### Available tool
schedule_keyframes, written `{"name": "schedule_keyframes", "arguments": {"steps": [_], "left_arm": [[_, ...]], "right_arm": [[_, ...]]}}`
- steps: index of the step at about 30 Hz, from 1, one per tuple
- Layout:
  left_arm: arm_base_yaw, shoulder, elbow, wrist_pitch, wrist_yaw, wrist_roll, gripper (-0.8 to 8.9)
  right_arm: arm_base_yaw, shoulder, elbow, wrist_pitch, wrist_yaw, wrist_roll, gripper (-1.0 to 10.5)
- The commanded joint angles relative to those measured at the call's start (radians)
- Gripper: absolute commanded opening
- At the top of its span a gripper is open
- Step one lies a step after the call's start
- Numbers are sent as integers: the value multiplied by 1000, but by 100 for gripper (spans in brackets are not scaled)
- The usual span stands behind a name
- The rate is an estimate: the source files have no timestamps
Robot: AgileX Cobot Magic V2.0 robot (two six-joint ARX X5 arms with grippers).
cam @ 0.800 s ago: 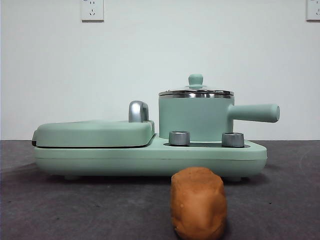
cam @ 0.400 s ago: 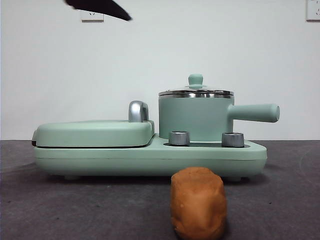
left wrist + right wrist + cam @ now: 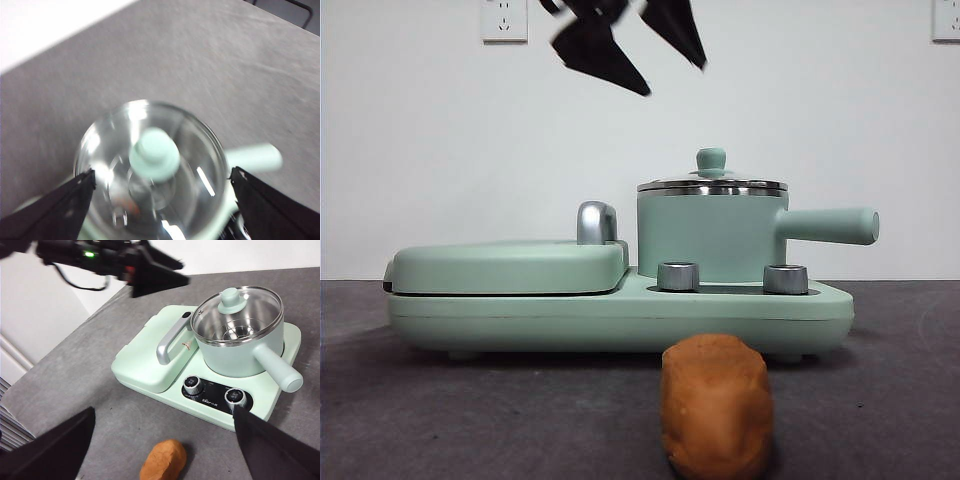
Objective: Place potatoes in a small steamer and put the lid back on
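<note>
The left gripper grabs the lid by its narrow mint-green knob (image 3: 711,161) next. The lid's glass disc spreads as wide as the steamer (image 3: 710,240).
The small steamer (image 3: 710,240) stands on the right half of a mint-green cooker base (image 3: 620,320), its side handle (image 3: 830,225) pointing right. The lid (image 3: 712,185) sits on it, knob (image 3: 711,158) up. The potato (image 3: 717,405) lies on the dark table in front of the base. My left gripper (image 3: 672,78) hangs open high above and a little left of the lid; its wrist view looks straight down on the lid (image 3: 195,150) and knob (image 3: 154,152). My right gripper (image 3: 164,412) is open, well back, with the steamer (image 3: 235,357) and potato (image 3: 163,461) in its view.
A flat mint-green griddle (image 3: 505,265) with a chrome handle (image 3: 597,222) fills the base's left half. Two steel dials (image 3: 679,276) (image 3: 785,279) sit on the base in front of the steamer. A white wall with sockets stands behind.
A black gripper has come in from the top left and moved right and down toward the lid. The steamer, lid and potato have not moved.
</note>
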Motion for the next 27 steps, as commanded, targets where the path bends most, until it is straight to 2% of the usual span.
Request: {"name": "schedule_keyframes", "arguments": {"steps": [1, 11, 17, 27], "left_arm": [[-14, 63, 29, 103, -4, 26, 443], [-20, 182, 29, 268, -3, -7, 437], [-20, 223, 29, 278, -3, -34, 436], [-33, 262, 29, 278, -3, -25, 419]], "right_arm": [[0, 5, 17, 9, -3, -8, 440], [0, 5, 17, 9, -3, -8, 440], [0, 5, 17, 9, -3, -8, 440], [0, 5, 17, 2, -3, -8, 440]]}}
